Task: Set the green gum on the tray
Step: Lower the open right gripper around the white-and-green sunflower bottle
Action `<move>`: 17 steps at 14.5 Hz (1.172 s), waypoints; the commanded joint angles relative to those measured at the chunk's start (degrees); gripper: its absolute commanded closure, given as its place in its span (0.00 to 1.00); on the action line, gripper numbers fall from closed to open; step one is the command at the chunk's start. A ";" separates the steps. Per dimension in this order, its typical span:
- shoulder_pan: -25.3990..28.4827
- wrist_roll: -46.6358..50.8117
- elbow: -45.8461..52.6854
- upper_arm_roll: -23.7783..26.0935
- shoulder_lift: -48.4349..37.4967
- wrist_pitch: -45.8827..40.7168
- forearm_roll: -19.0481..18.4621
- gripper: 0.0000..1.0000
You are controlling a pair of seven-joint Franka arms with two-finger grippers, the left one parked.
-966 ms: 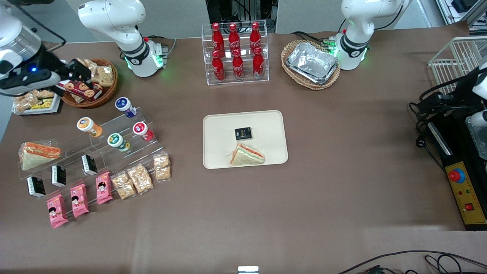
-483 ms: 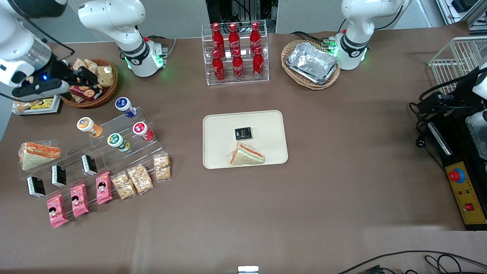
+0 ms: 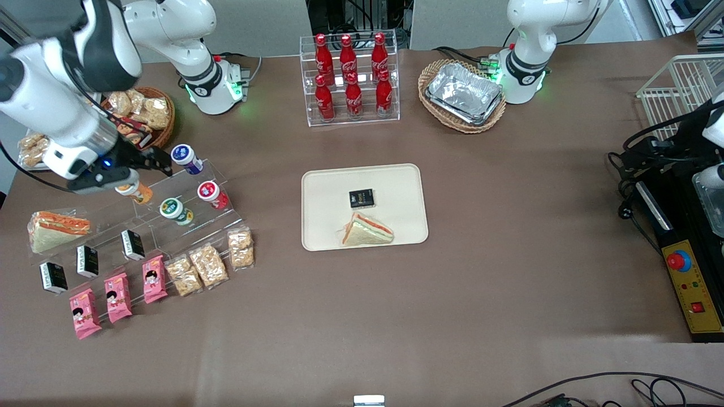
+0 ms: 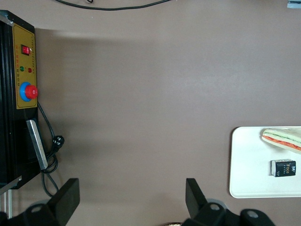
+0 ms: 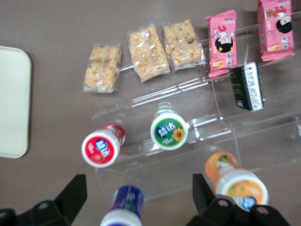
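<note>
My right gripper is going to grip the green gum by its white lid (image 3: pixel 172 207) (image 5: pixel 169 132) next, because the sides of the clear rack are around the gum's lower body.
The green gum (image 3: pixel 175 211) stands on a clear stepped rack (image 3: pixel 220 223), with a green-rimmed white lid and a yellow-green body. It also shows in the right wrist view (image 5: pixel 169 131). The cream tray (image 3: pixel 328 192) lies mid-table and holds a sandwich (image 3: pixel 367 230) and a small black box (image 3: pixel 361 198); its edge shows in the right wrist view (image 5: pixel 11 103). My right gripper (image 3: pixel 154 165) hovers above the rack, open and empty. It is farther from the front camera than the green gum, between the blue-lidded (image 3: pixel 186 159) and orange-lidded (image 3: pixel 134 190) bottles. In the right wrist view the gripper (image 5: pixel 138 188) straddles the blue bottle (image 5: pixel 124 207).
A red-lidded bottle (image 3: pixel 212 194) stands beside the green gum. Snack bags (image 3: pixel 208 263), pink packets (image 3: pixel 116 297), black boxes (image 3: pixel 87 260) and a sandwich (image 3: pixel 56 229) sit around the rack. A snack basket (image 3: pixel 141 116), cola rack (image 3: pixel 350 79) and foil trays (image 3: pixel 464 93) stand farther away.
My right gripper has moved from above the snack basket toward the front camera, and now hovers over the bottle rack. The bottles and tray have not moved.
</note>
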 commanded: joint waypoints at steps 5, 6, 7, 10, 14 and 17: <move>-0.33 -1.63 -3.68 -0.19 7.24 11.79 0.40 0.00; -0.34 -1.89 -3.68 -0.19 8.46 13.19 0.31 0.00; -0.51 -2.33 -3.59 -0.28 9.87 14.60 0.05 0.00; -2.79 -5.49 -3.59 -0.28 13.13 17.51 -0.13 0.00; -2.89 -6.11 -3.68 -0.28 15.59 19.09 -0.13 0.00; -2.89 -6.11 -3.68 -0.28 15.95 19.10 -0.13 0.00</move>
